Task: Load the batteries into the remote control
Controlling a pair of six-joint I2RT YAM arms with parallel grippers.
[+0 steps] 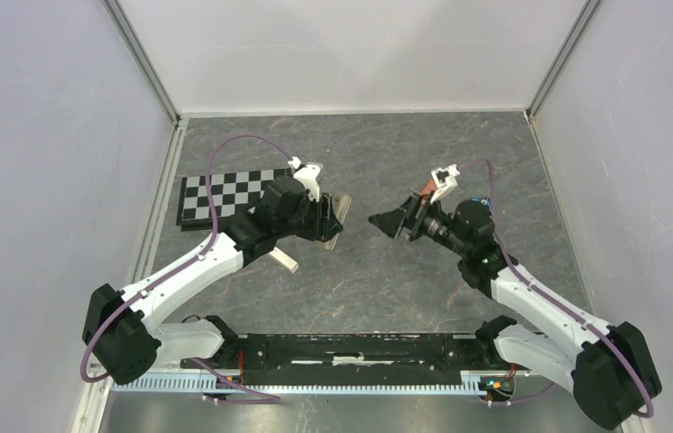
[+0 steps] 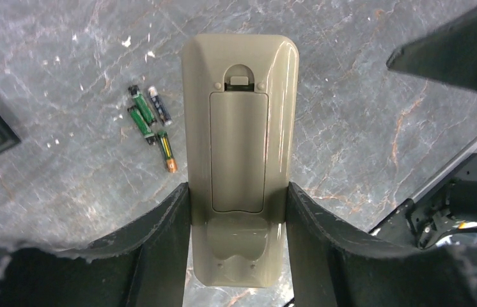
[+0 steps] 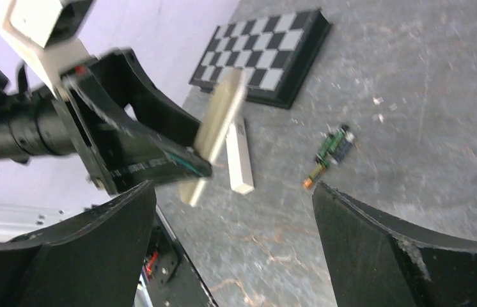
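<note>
The robot needs to take over the remote control to load the batteries, so its right gripper should next grab the remote control's loose end.
My left gripper is shut on the remote control, its fingers pressing the two long sides near one end. The tan back faces the left wrist camera, and the battery cover sits shut in its recess. From above, the left gripper holds the remote control over the table's middle. Several batteries, dark with green markings, lie loose on the table left of the remote. My right gripper is open and empty, facing the left one a short gap away. The right wrist view also shows the batteries on the table.
A black-and-white checkerboard lies flat at the back left. A white bar rests on the table below the left gripper, also seen from above. Grey walls enclose the marbled table on three sides.
</note>
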